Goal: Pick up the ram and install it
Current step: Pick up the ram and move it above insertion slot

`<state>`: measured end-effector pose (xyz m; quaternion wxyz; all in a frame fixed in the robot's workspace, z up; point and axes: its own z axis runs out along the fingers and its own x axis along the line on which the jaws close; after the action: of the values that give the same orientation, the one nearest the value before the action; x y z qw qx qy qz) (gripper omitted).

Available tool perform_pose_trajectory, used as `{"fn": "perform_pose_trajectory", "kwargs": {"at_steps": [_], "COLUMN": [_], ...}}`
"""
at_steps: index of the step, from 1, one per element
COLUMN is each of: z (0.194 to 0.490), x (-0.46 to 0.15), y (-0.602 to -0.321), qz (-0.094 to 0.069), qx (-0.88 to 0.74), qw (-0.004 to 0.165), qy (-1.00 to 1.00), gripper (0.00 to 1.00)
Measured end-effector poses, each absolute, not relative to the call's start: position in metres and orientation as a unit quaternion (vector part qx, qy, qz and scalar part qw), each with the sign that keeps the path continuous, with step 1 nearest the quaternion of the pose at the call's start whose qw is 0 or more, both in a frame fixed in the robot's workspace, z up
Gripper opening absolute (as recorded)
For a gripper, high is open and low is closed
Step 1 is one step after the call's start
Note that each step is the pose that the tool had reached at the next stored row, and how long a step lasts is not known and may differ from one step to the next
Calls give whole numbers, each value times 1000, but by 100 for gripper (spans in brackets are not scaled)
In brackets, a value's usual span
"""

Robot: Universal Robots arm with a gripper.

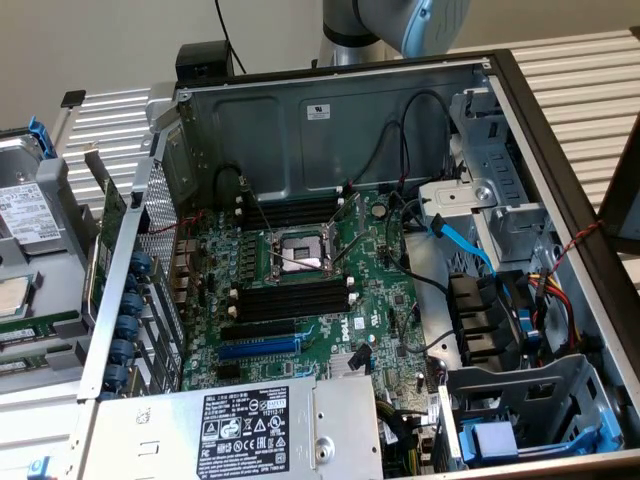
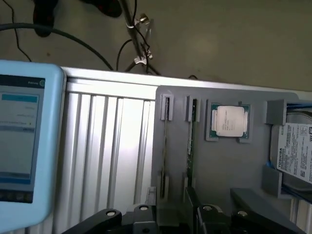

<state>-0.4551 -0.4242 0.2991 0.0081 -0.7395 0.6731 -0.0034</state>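
The ram (image 2: 191, 146) is held at both ends by grey holder posts, so the robot's gripper will next grab the ram by the middle of its bare upper edge.
The ram (image 2: 191, 146) is a thin green stick standing on edge in a grey holder tray (image 2: 219, 165); a second thin stick (image 2: 165, 146) stands in the neighbouring holder. My gripper (image 2: 219, 202) hovers over the tray with its black fingers (image 2: 191, 201) above one end of the ram, open, with nothing between them. In the exterior view the tray (image 1: 50, 300) sits left of the open computer case, with the ram (image 1: 40, 326) lying green in it. The black memory sockets (image 1: 290, 300) sit beside the processor socket (image 1: 298, 250) on the motherboard.
A processor (image 2: 230, 122) and a hard drive (image 2: 297, 151) share the tray. A tablet screen (image 2: 19, 141) lies on the ribbed metal table (image 2: 112, 146). Inside the case are a blue expansion slot (image 1: 258, 350), cables (image 1: 465, 245), drive cages and the power supply (image 1: 240, 430). The arm (image 1: 400, 25) stands behind the case.
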Motion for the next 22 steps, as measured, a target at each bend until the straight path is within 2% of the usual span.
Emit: {"fn": "perform_pose_trajectory", "kwargs": {"at_steps": [22], "z": [259], "x": [-455], "y": [-428], "qz": [-3], "qx": [-751], "qw": [8], "qy": [660], "gripper": [36]}}
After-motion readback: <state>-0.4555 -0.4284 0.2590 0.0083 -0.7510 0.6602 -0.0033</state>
